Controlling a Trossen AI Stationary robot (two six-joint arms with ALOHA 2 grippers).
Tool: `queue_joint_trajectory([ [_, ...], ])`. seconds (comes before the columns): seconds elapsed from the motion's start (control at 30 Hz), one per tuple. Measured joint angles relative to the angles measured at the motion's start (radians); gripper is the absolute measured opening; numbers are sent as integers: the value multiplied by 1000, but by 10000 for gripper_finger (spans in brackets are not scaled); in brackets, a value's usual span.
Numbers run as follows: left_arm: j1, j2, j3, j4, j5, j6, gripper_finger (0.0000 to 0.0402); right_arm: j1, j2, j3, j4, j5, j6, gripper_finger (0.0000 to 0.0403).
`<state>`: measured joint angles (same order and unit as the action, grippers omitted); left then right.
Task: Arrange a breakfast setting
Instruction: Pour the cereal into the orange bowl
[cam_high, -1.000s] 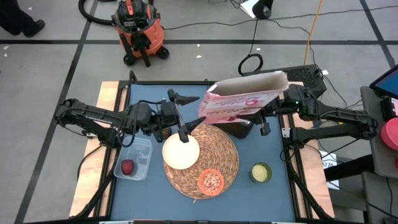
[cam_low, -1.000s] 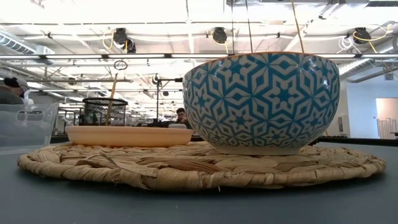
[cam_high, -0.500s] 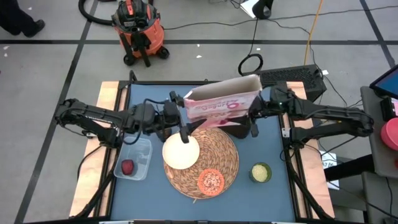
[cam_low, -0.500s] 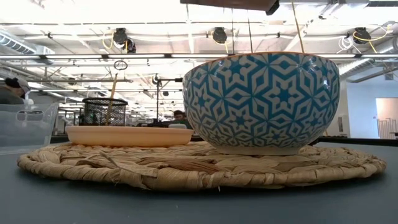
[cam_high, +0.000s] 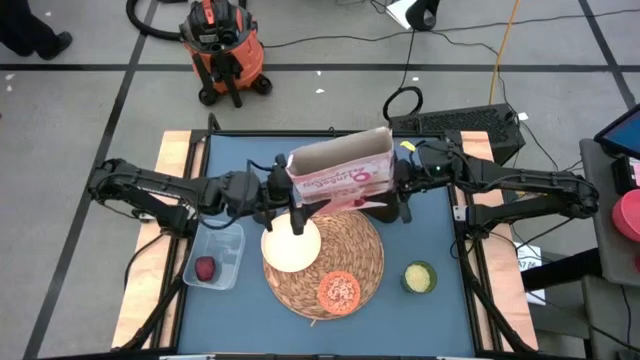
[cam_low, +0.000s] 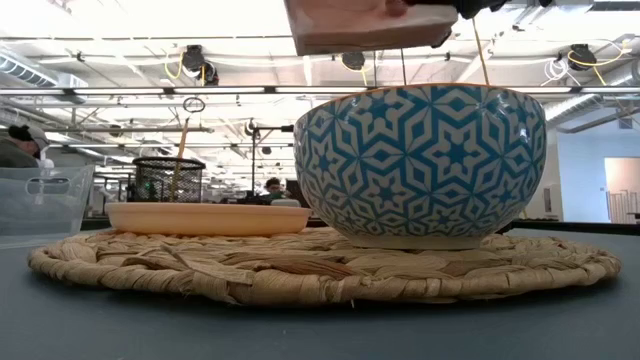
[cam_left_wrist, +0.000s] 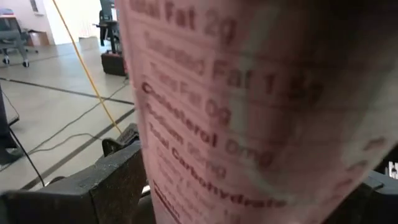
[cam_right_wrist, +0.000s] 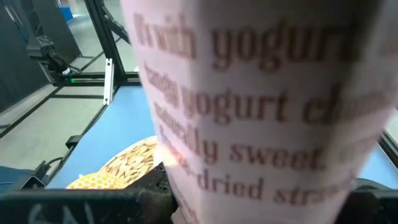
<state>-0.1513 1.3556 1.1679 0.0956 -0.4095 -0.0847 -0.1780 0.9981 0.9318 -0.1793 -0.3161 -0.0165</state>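
The cereal box (cam_high: 340, 178) needs to be taken over for breakfast, so my left gripper should next grab its end with the nutrition label (cam_high: 300, 175).
The pink-white cereal box (cam_high: 340, 178) is held upright in the air, its open top up, over the far edge of the round straw placemat (cam_high: 350, 262); its underside shows above the bowl in the low view (cam_low: 368, 26). My right gripper (cam_high: 399, 190) is shut on the box's right end. My left gripper (cam_high: 287, 196) is open, its fingers standing on either side of the box's left end (cam_left_wrist: 249, 124). The orange bowl (cam_high: 291, 244), blue-patterned outside (cam_low: 420, 165), and the cream plate stand on the mat. The dark cup (cam_high: 381, 208) stands half hidden under my left gripper. The dark-red fruit (cam_high: 205, 268) lies in the clear tub. The wooden spoon's handle shows in the low view, standing up out of the dark cup. My right gripper pinches the cereal box between its two fingers at the box's right end (cam_right_wrist: 205, 180), coming level from the table's right. The box is lifted clear, held upright with its open top facing up.
The clear plastic tub (cam_high: 228, 250) stands left of the mat, under my left arm. A green-yellow cup (cam_high: 419, 277) stands right of the mat. A vacuum cleaner (cam_high: 222, 45) and cables lie on the floor beyond the far edge.
My right gripper has carried the cereal box toward the table's left and somewhat down, bringing its left end between my left gripper's open fingers, above the bowl. The box now shows at the top of the low view.
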Motion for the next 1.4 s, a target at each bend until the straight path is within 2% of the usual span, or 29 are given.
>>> queue_joint_trajectory([
  [0.23,0,0,0,-59,0,-30,366,0,-1,0,-40,0,-21,128],
  [0.33,0,0,0,-57,0,-30,353,0,-1,0,-44,0,-22,128],
  [1.0,0,0,0,-70,0,-56,143,1,0,0,-49,-2,-22,138],
  [1.4,0,0,0,-67,5,-56,59,1,1,0,-43,0,-21,141],
])
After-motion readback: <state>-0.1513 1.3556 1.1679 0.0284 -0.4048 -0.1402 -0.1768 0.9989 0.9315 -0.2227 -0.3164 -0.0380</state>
